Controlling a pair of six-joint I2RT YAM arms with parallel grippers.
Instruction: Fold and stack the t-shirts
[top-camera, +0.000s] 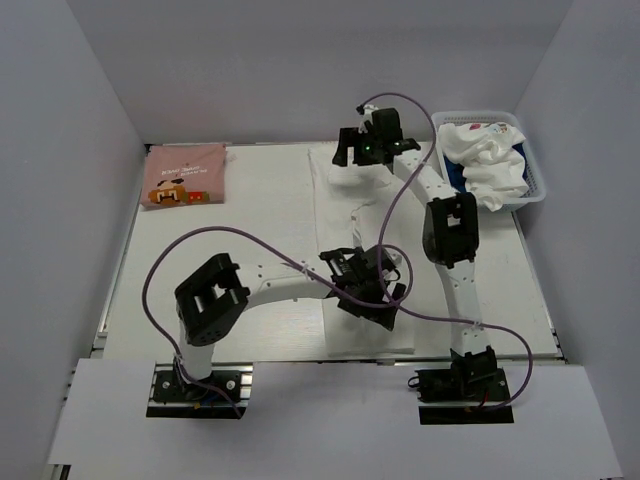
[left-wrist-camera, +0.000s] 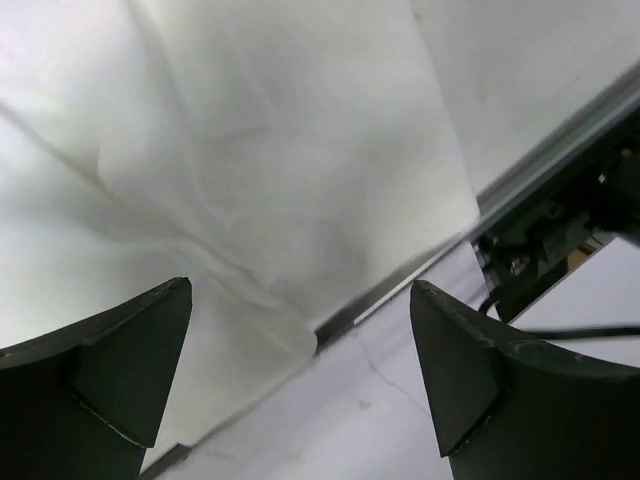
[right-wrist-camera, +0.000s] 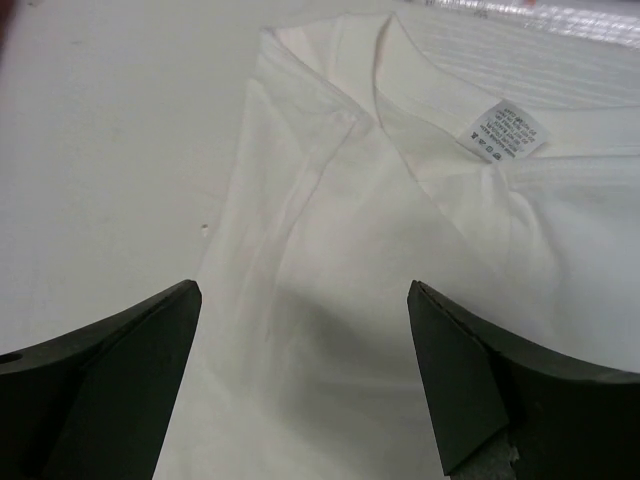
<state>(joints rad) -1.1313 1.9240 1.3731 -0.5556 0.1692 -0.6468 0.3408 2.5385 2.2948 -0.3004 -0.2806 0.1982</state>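
Observation:
My left gripper will next grab the white t-shirt's near hem corner (top-camera: 410, 350) (left-wrist-camera: 464, 214) and my right gripper will take the other hem corner, so that together they can fold the t-shirt's hem toward its collar.
A large plain white t-shirt (top-camera: 340, 210) lies spread flat down the middle of the table, collar at the far end. My left gripper (top-camera: 372, 300) is open and empty over its near hem corner (left-wrist-camera: 280, 150), by the table's front edge. My right gripper (top-camera: 348, 150) is open and empty just above the shirt's shoulder, beside the collar and its label (right-wrist-camera: 505, 135). A folded pink t-shirt (top-camera: 185, 175) with brown print lies at the back left. A white tee with coloured marks (top-camera: 480, 140) and a navy one (top-camera: 458, 178) are bunched in the basket.
The white lattice basket (top-camera: 535, 185) stands at the back right corner. The table's metal front edge (left-wrist-camera: 540, 170) and the right arm's base (left-wrist-camera: 560, 230) are close to my left gripper. White walls enclose the table on three sides.

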